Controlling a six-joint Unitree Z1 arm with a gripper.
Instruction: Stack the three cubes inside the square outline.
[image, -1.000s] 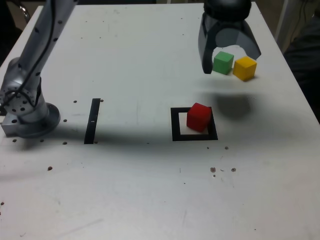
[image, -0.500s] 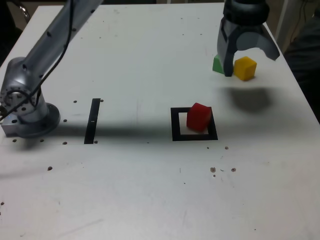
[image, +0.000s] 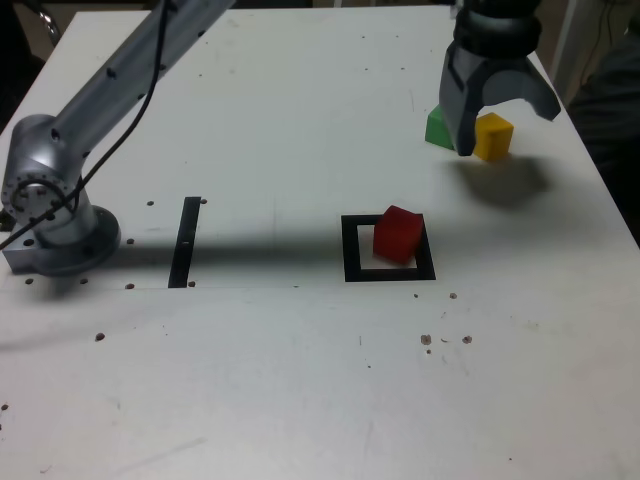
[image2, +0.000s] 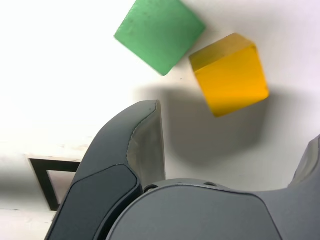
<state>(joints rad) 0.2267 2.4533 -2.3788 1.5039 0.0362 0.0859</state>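
Observation:
My gripper needs to lower about 4 cm and move about 4 cm across toward the yellow cube (image: 494, 137) before it closes on the cube. My fingers stop short of the cube and table shows between them, so they would miss if they closed now.
My gripper (image: 505, 128) hangs open over the table's far right corner in the exterior view, holding nothing. The yellow cube (image: 494, 137) sits on the table a little ahead of the gap between its fingers. The green cube (image: 436, 128) is just to the exterior view's left of it, partly hidden behind one finger (image: 462, 120). In the wrist view the yellow cube (image2: 230, 75) and green cube (image2: 160, 32) stand almost corner to corner ahead of the open gripper (image2: 232, 125). The red cube (image: 398, 235) rests tilted inside the square outline (image: 352, 250), whose corner (image2: 42, 175) shows in the wrist view.
A narrow black strip (image: 184, 240) lies on the white table (image: 300, 380) near the arm's base (image: 55, 215) at the exterior view's left. The table's right edge runs close beside the yellow cube. Small dark specks dot the surface.
The gripper has moved toward the exterior view's right, to near the yellow cube, and come down a little. It has stayed open. No cube has moved.

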